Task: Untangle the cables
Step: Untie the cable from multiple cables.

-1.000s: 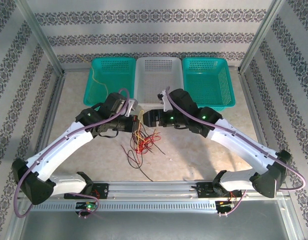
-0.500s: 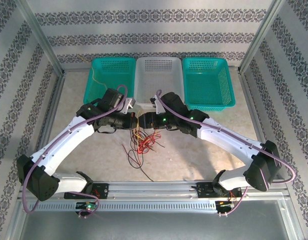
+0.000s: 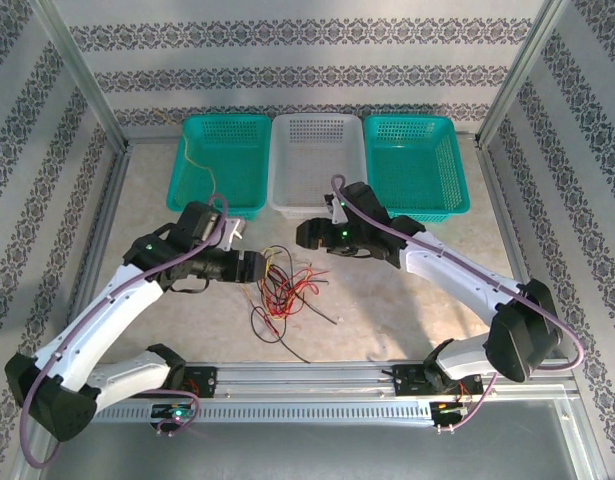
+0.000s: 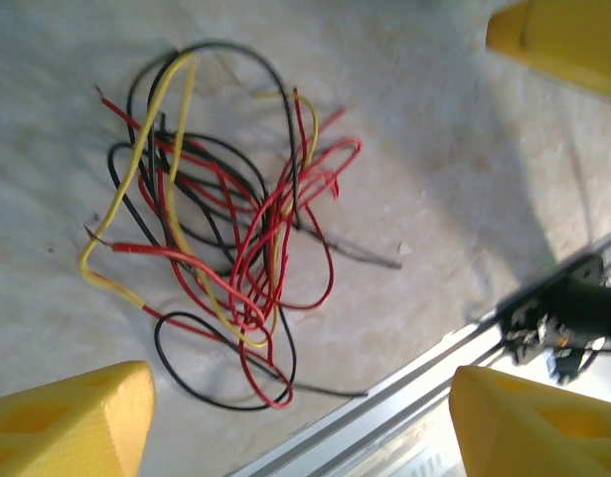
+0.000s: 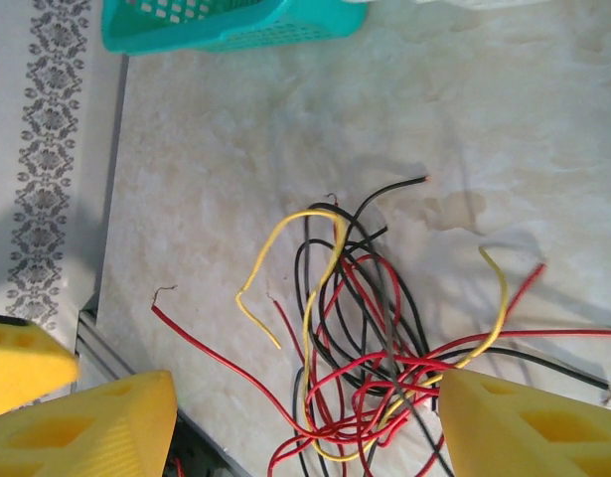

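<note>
The left gripper picks up the yellow wire by its loose outer bend (image 4: 86,262) next, clear of the red and black wires, to untangle the cables.
The cables (image 3: 284,288) lie in a loose tangle of red, black and yellow wires on the table, between the two grippers. My left gripper (image 3: 259,268) hovers at the tangle's left edge, open and holding nothing. In the left wrist view its yellow fingers (image 4: 72,422) frame the cables (image 4: 226,234) from above. My right gripper (image 3: 301,235) hangs just beyond the tangle, open. Seen from the right wrist, the cables (image 5: 380,333) lie on the table below the right gripper (image 5: 307,402), apart from its pads. One red end (image 5: 201,343) trails off to the left.
Three baskets stand in a row at the back: teal (image 3: 220,160) with a thin yellow wire in it, white (image 3: 318,160), teal (image 3: 415,160). A metal rail (image 3: 307,378) runs along the near edge. The right gripper's yellow finger (image 4: 558,40) shows in the left wrist view.
My left gripper has opened and drawn back to the left, and the cables it held up have dropped onto the table. The right gripper has pulled back a little from the tangle.
</note>
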